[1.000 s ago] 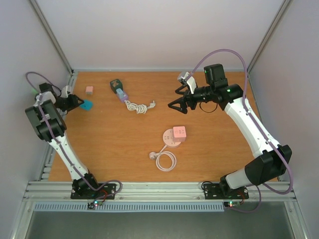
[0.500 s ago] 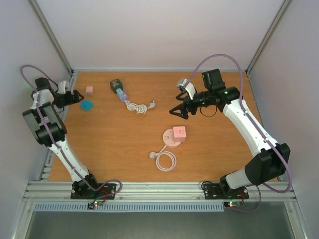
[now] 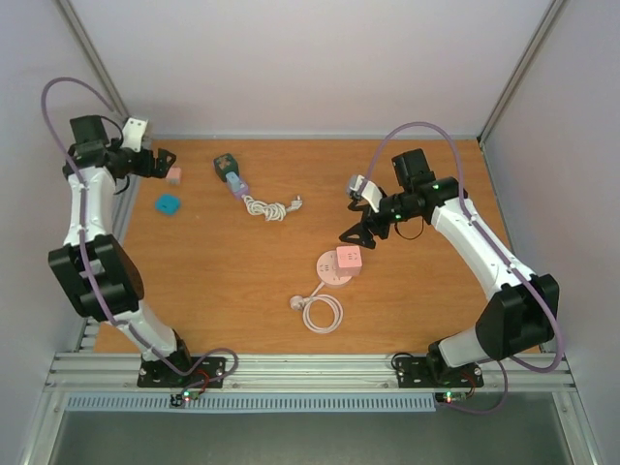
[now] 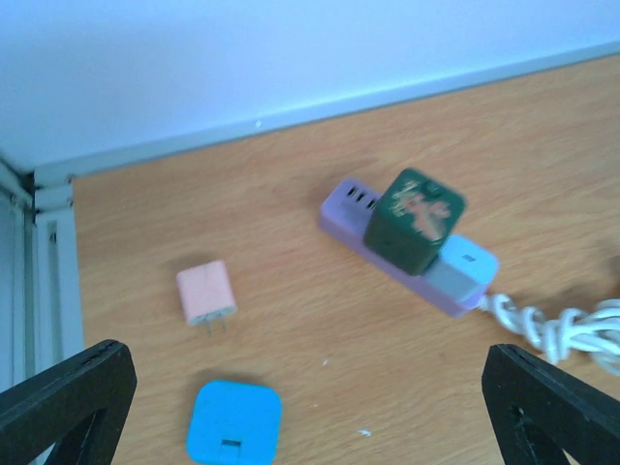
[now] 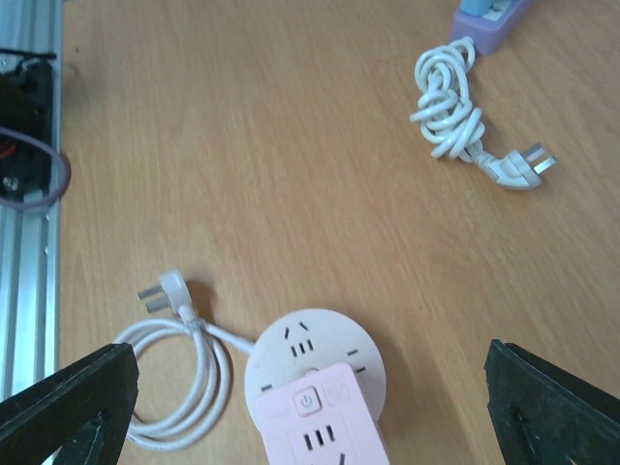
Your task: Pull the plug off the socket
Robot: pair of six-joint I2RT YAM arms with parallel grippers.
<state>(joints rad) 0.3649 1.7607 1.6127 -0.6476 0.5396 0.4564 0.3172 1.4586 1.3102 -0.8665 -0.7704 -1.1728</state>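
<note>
The right gripper grabs the pink cube plug next by the opposite sides on either side of its power button to pull it off. That leaves the white socket free.
A pink cube plug (image 3: 349,259) (image 5: 325,426) sits plugged into a round white socket (image 3: 327,270) (image 5: 300,339) at mid table. My right gripper (image 3: 360,231) (image 5: 310,387) hovers open just above and behind it, touching nothing. At the far left a dark green cube plug (image 3: 226,165) (image 4: 415,221) and a pale blue plug (image 4: 465,266) sit in a purple power strip (image 3: 237,184) (image 4: 347,215). My left gripper (image 3: 162,164) (image 4: 308,392) is open and empty, raised near the far left corner.
A loose blue charger (image 3: 168,204) (image 4: 232,421) and a pink charger (image 3: 173,175) (image 4: 205,292) lie under the left gripper. The strip's coiled white cord (image 3: 266,206) (image 5: 448,107) and the round socket's cord (image 3: 320,312) (image 5: 174,378) lie on the table. Enclosure walls stand close.
My left gripper opened, let go of the blue charger and rose back toward the far left corner. The right gripper moved down and nearer, toward the pink plug.
</note>
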